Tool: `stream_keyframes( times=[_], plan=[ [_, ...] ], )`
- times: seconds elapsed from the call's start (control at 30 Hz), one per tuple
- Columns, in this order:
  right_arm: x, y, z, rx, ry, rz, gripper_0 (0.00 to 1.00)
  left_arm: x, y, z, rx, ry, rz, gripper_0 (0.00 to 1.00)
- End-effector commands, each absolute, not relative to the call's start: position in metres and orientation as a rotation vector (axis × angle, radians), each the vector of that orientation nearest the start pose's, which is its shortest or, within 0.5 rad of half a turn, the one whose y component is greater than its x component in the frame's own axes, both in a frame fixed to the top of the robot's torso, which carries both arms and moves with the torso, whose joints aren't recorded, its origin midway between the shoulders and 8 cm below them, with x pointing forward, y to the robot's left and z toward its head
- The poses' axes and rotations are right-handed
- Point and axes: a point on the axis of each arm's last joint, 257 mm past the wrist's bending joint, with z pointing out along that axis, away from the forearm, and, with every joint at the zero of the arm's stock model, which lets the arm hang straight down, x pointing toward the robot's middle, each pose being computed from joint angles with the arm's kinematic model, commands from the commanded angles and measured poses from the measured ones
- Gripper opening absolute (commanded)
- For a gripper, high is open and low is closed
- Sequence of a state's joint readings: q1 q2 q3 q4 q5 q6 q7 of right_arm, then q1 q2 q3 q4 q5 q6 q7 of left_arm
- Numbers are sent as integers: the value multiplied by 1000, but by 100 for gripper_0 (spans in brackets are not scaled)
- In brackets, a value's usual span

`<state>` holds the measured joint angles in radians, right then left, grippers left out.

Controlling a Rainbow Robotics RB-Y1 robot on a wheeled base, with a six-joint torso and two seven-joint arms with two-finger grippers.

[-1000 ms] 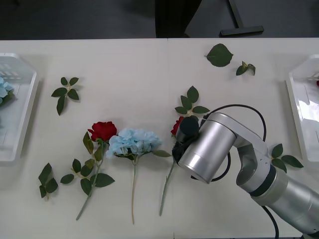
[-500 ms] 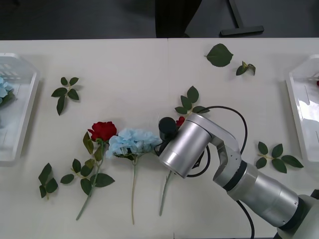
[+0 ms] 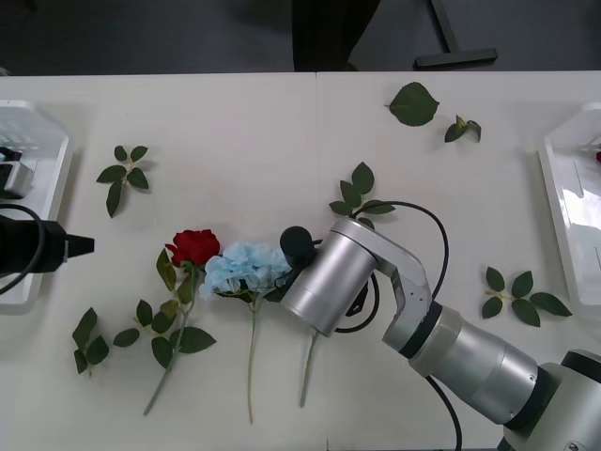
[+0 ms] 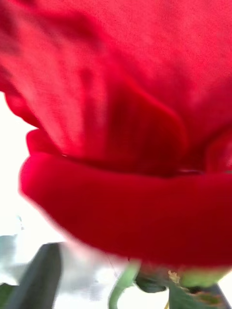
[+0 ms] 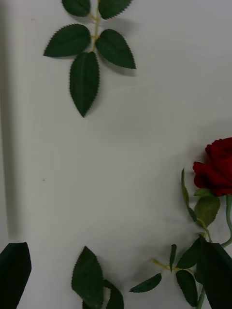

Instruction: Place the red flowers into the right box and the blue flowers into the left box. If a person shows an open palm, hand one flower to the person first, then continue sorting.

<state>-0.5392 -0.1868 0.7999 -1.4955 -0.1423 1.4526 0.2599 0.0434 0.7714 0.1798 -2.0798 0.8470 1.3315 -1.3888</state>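
Next, the left gripper grabs the red rose by its green stem (image 3: 173, 366), since the rose's petals spread wide with the blue hydrangea (image 3: 249, 268) close beside them.
One red rose (image 3: 194, 246) lies on the table left of centre, bloom pointing away from me, also seen in the left wrist view (image 5: 217, 166). A blue hydrangea (image 3: 249, 268) lies right beside it. My right arm's wrist (image 3: 329, 277) hangs low over another red rose, covering its bloom; its stem (image 3: 310, 366) sticks out below. That bloom (image 4: 125, 145) sits very close to the right wrist camera. My left gripper (image 3: 75, 246) stands open at the left edge in front of the left box (image 3: 42, 202), its fingers (image 5: 14, 275) wide apart. The right box (image 3: 568, 216) holds a bit of red.
Loose leaf sprigs lie scattered: one near the left box (image 3: 124, 174), one at front left (image 3: 89, 340), one behind the right wrist (image 3: 360, 193), two at the back right (image 3: 413, 103), one near the right box (image 3: 521, 293).
My right arm has slid left over the middle rose until its bloom is covered, reaching the hydrangea. My left arm has come into view at the left edge.
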Motion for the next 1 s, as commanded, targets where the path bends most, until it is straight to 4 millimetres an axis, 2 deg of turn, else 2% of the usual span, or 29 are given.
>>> stream_keyframes(
  times=[0.03,0.33,0.5,0.6,0.7,0.77,0.93,1.0],
  plan=[
    [434,-10,-361,462,2635,132,0,421,281,-234,221,2431,-190,100],
    [435,-22,-359,488,2644,108,0,409,201,-287,414,2430,-123,100],
    [436,-31,-340,516,2660,122,0,402,180,-304,499,2416,-36,100],
    [439,-46,-316,535,2656,141,0,399,175,-317,552,2412,42,100],
    [445,-76,-284,564,2640,164,0,400,170,-333,583,2437,73,100],
    [448,-95,-265,545,2633,162,0,405,169,-337,587,2441,84,100],
    [467,-179,-215,453,2627,83,0,412,167,-353,576,2460,89,100],
    [474,-205,-204,402,2628,45,0,414,168,-358,574,2464,93,100]
  ],
)
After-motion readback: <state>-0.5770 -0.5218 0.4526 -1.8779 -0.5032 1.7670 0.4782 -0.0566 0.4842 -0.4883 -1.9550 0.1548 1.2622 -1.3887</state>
